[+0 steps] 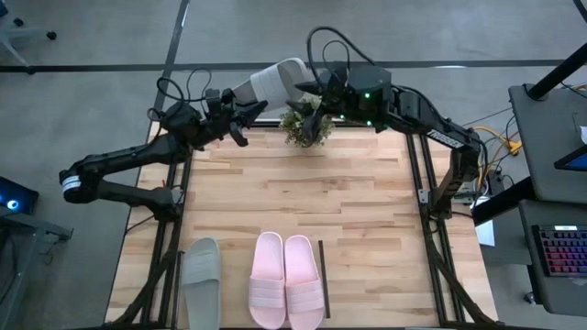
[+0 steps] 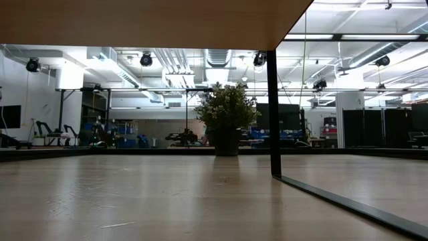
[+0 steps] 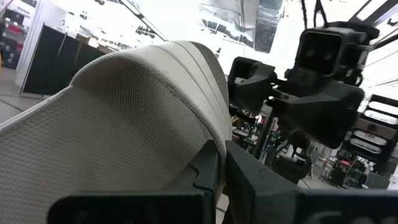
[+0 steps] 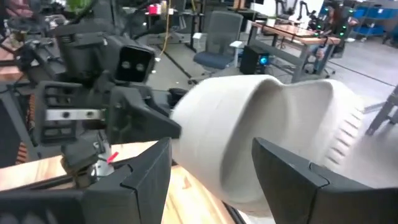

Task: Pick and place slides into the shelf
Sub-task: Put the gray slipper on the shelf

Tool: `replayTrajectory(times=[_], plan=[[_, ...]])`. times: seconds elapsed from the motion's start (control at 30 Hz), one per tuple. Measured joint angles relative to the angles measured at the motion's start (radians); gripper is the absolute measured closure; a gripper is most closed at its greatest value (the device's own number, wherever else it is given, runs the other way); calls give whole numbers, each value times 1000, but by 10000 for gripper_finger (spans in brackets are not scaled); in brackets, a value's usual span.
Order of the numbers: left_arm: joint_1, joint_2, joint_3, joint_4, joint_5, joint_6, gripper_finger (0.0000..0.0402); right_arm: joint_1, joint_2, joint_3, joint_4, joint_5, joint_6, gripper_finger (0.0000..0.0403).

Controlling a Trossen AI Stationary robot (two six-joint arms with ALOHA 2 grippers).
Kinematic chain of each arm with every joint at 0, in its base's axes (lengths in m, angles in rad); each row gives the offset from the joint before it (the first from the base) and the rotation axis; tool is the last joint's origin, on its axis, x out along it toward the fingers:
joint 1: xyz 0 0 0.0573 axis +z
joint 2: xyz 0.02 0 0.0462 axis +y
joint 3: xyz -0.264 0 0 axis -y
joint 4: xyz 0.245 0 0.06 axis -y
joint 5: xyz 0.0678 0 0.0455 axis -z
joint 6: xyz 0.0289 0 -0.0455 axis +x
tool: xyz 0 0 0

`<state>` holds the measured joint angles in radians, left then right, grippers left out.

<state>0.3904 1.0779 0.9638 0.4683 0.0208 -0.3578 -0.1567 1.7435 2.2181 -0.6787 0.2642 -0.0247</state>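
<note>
I will next grab the held grey slide by its strap's side edge (image 1: 292, 81) (image 4: 229, 143) with my right gripper, so that I can carry the slide on to the shelf.
A pale grey-green slide (image 1: 275, 82) hangs in the air over the table's far edge, with my left gripper (image 1: 240, 112) shut on it. My right gripper (image 1: 316, 87) is open at the slide's other end. In the right wrist view its two fingers (image 4: 149, 174) stand on either side of the slide (image 4: 249, 137); I cannot tell whether they touch it. A second grey-green slide (image 1: 202, 280) and a pink pair (image 1: 287, 280) lie flat on their soles near the front edge. Of the shelf, a black upright bar (image 2: 273, 114) and a wooden board (image 2: 147, 23) show in the low view. My left gripper pinches a thin edge of the slide (image 3: 211, 140) between its two fingers, at the end nearest the left arm. The fingers come from the table's left, about level. The slide is lifted clear of the table and reaches away from the fingers toward the far right.
A small potted plant (image 1: 307, 124) stands at the middle of the far edge, just below the held slide. Black frame bars (image 1: 417, 174) run along both sides of the table. A thin black bar (image 1: 323, 266) lies beside the pink pair. The middle of the table (image 1: 303, 192) is bare wood.
</note>
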Motion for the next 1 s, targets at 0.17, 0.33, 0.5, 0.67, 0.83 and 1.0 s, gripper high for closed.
replayTrajectory(times=[0.17, 0.33, 0.5, 0.67, 0.83, 1.0], plan=[[0, -1, 0, -6, 4, 32, 401, -3, 2, -6, -29, -1, 5, 188], [0, 3, -3, 19, 7, 34, 401, -4, 22, -8, -31, -12, 10, 188], [0, 3, 0, 21, 6, 35, 401, -14, 37, -9, -29, -13, 25, 188], [0, 3, -2, 30, 6, 34, 401, -16, 46, -9, -24, -19, 25, 188], [0, 8, -1, 60, 11, 31, 401, -16, 46, -11, -17, -40, 40, 188], [0, 18, 1, 75, 14, 27, 401, -16, 46, -12, -21, -63, 73, 188]])
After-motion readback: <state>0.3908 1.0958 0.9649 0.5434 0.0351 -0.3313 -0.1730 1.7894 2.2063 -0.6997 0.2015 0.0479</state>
